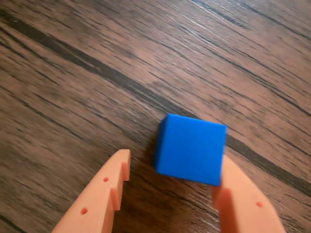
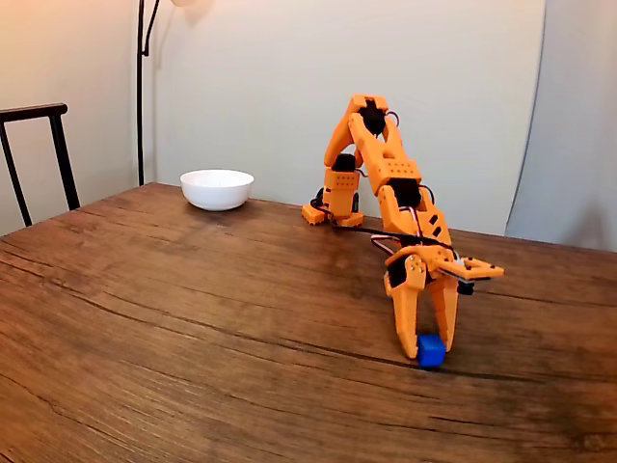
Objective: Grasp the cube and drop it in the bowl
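Note:
My gripper grabs the bright blue cube by its two opposite sides next, to drop it in the bowl.
The bright-blue cube (image 1: 190, 148) rests on the wooden table, just ahead of and between my orange fingertips in the wrist view. My gripper (image 1: 175, 162) is open. Its right finger (image 1: 238, 194) lies close against the cube's lower right corner, while the left finger (image 1: 109, 187) stands well apart from it. In the fixed view the gripper (image 2: 427, 345) points down at the table with the cube (image 2: 431, 351) at its tips. The white bowl (image 2: 217, 188) sits far off at the table's back left.
The dark wood table (image 2: 193, 318) stretches wide between cube and bowl. A black chair (image 2: 39, 154) stands at the left edge and a lamp pole (image 2: 141, 87) rises behind the bowl. The arm's base (image 2: 337, 207) sits at the back.

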### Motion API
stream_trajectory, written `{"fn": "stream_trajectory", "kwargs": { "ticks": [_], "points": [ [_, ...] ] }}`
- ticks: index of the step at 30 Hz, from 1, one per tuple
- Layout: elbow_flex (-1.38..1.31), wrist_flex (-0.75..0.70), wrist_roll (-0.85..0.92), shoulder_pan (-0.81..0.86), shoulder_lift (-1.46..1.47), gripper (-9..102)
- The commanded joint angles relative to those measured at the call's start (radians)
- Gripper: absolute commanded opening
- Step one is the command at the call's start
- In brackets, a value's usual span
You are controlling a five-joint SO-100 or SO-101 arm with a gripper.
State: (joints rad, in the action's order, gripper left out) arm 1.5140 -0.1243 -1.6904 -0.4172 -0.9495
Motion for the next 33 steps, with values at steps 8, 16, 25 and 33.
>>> {"fn": "stream_trajectory", "kwargs": {
  "ticks": [8,16,25,33],
  "points": [
    [-0.009,0.008,0.025,0.021,-0.052,18],
    [-0.005,0.008,0.087,0.031,-0.051,18],
    [-0.008,0.008,0.087,0.032,-0.051,17],
    [-0.009,0.008,0.087,0.032,-0.051,5]
  ]
}}
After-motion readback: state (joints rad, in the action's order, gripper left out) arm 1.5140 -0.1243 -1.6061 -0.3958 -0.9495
